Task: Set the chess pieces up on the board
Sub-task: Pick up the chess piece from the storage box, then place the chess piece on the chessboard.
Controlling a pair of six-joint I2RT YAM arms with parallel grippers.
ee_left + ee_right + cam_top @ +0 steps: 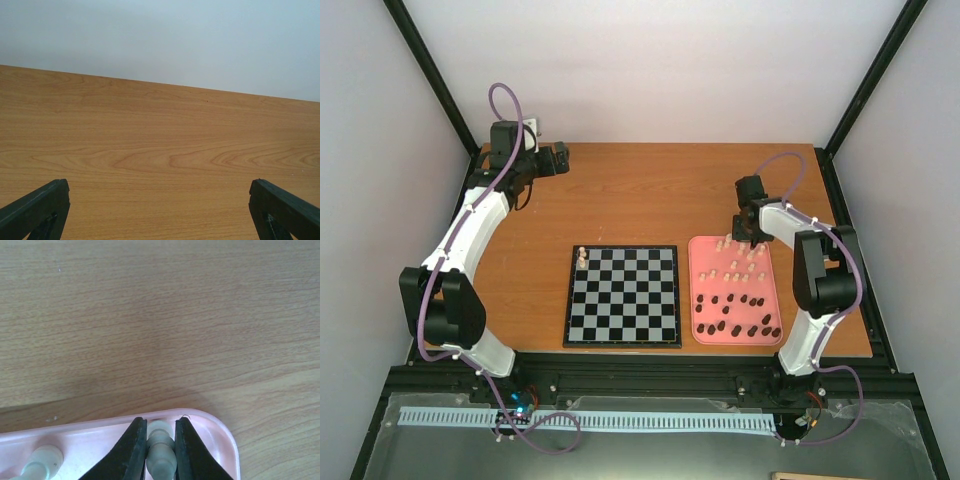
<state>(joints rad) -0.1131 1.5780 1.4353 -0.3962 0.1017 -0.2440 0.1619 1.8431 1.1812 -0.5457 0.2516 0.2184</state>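
Observation:
I would bring the piece up out of the pink tray (700,262) if I lifted my right gripper now, because both fingers are shut against the sides of the cream piece (761,247).
The black and grey chessboard (623,296) lies at the table's middle front. Two cream pieces (582,257) stand on its far left corner. A pink tray (700,262) to its right holds several cream pieces (737,262) at the far end and several dark brown pieces (732,312) at the near end. My right gripper (752,236) is over the tray's far right corner, shut on a cream piece (161,450) inside the tray (220,432). Another cream piece (42,462) lies to its left. My left gripper (558,158) is open and empty at the table's far left.
The left wrist view shows only bare wooden tabletop (160,145) and a white wall (160,40), with my open fingertips (37,207) at the lower corners. Black frame posts stand at the table's far corners (865,80).

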